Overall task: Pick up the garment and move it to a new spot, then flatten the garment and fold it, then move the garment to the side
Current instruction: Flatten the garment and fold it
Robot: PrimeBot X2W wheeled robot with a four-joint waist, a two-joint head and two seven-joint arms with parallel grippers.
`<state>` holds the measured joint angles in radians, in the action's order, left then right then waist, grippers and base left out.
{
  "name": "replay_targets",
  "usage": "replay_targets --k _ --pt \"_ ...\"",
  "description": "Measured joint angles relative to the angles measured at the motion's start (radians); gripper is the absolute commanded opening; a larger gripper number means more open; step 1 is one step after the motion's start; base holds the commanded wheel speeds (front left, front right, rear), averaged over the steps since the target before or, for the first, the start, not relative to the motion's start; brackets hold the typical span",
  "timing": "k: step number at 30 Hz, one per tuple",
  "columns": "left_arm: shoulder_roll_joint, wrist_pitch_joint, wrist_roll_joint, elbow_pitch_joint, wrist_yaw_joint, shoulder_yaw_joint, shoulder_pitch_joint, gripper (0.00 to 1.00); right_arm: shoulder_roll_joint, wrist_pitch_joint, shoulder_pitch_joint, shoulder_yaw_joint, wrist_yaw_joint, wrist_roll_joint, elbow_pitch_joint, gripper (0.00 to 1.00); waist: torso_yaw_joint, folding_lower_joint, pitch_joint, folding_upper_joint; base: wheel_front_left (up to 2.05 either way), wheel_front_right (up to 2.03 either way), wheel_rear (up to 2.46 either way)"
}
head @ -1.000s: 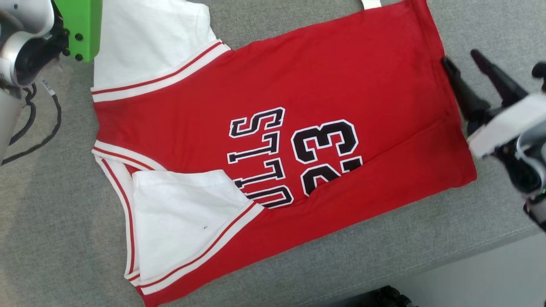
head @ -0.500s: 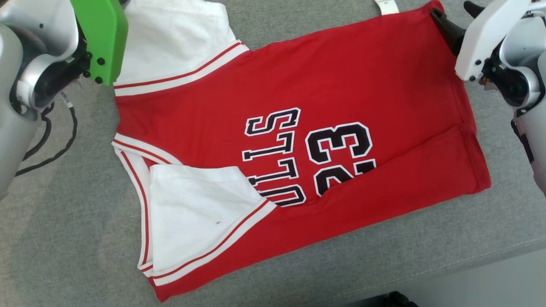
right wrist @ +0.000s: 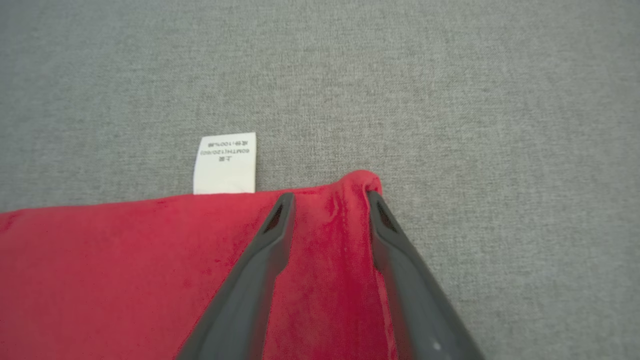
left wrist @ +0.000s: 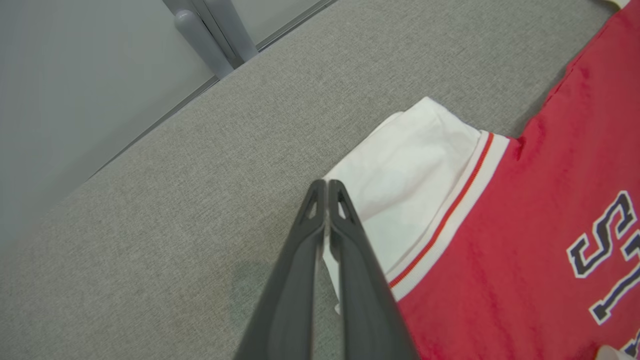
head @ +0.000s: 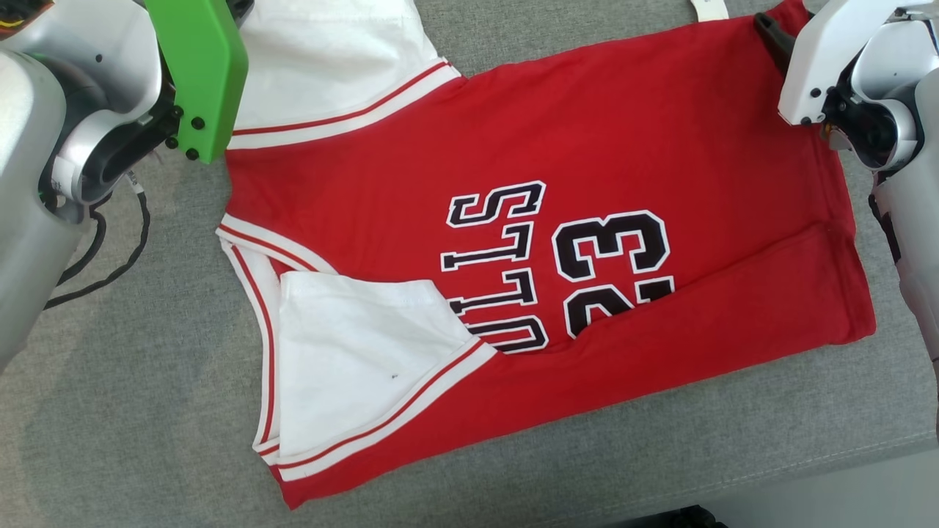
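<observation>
The robot will next use its right gripper to grab the garment by the hem corner near its label, which bunches up while the garment's red cloth lies flat.
The garment is a red jersey with white sleeves and black lettering, lying flat on the grey cushion. In the left wrist view my left gripper is shut, its tips over the edge of the white sleeve; no cloth shows pinched between them. In the right wrist view my right gripper stands open astride the jersey's far hem corner, which bunches against one finger. In the head view a dark finger of the right gripper rests at that corner.
A white care label sticks out from the side seam beside the right gripper. A black cable hangs at the left arm. The cushion's front edge runs along the lower right. A grey post stands beyond the cushion.
The head camera has shifted. My right gripper has moved from beside the hem's side to its far corner, and its jaws have narrowed around the red cloth.
</observation>
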<state>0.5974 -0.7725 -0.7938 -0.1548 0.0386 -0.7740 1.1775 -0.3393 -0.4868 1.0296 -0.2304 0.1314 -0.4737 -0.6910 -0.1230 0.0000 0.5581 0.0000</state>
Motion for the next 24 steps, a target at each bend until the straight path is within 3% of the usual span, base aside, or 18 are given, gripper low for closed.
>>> replay_targets --k 1,2,8,10,11,12,20,24 --pt "0.0 0.0 0.0 0.001 -0.002 -0.001 -0.001 0.0 0.0 0.0 0.001 0.002 0.0 0.002 -0.003 0.58 0.0 0.0 0.001 0.0 0.0 0.0 0.0" --pt "0.0 0.0 0.0 0.001 -0.003 -0.002 -0.002 0.0 0.0 0.002 0.002 0.004 0.0 0.003 -0.004 0.48 0.001 0.0 0.001 0.0 0.0 0.0 0.0" --pt "0.0 -0.001 0.0 0.006 -0.003 -0.007 -0.004 0.0 0.0 0.015 0.02 0.016 0.0 0.013 -0.006 0.38 0.002 0.0 0.007 0.0 0.0 0.0 0.0" --pt "0.0 -0.001 0.0 0.006 -0.003 -0.008 -0.004 0.0 0.0 0.018 0.023 0.018 0.0 0.018 -0.006 0.26 0.004 0.0 0.009 0.0 0.0 0.0 0.0" --pt "0.0 -0.002 0.0 0.007 -0.003 -0.009 -0.004 0.0 0.0 0.018 0.023 0.019 0.0 0.02 -0.007 0.11 0.005 0.0 0.009 0.0 0.0 0.0 0.0" --pt "0.0 -0.002 0.0 0.007 -0.003 -0.009 -0.004 0.0 -0.001 0.019 0.023 0.02 0.0 0.02 -0.008 0.02 0.006 0.0 0.01 0.0 0.0 0.0 0.0" --pt "0.001 0.035 0.0 0.011 0.001 0.0 -0.004 0.0 -0.006 0.065 0.027 0.036 0.0 0.023 0.003 0.0 0.016 0.0 0.01 0.0 0.0 0.0 0.0" --pt "0.008 0.084 -0.018 0.028 0.005 0.028 -0.018 0.0 -0.021 0.089 0.014 0.057 0.0 -0.055 0.045 0.0 0.023 0.0 -0.003 0.0 0.0 0.0 0.0"
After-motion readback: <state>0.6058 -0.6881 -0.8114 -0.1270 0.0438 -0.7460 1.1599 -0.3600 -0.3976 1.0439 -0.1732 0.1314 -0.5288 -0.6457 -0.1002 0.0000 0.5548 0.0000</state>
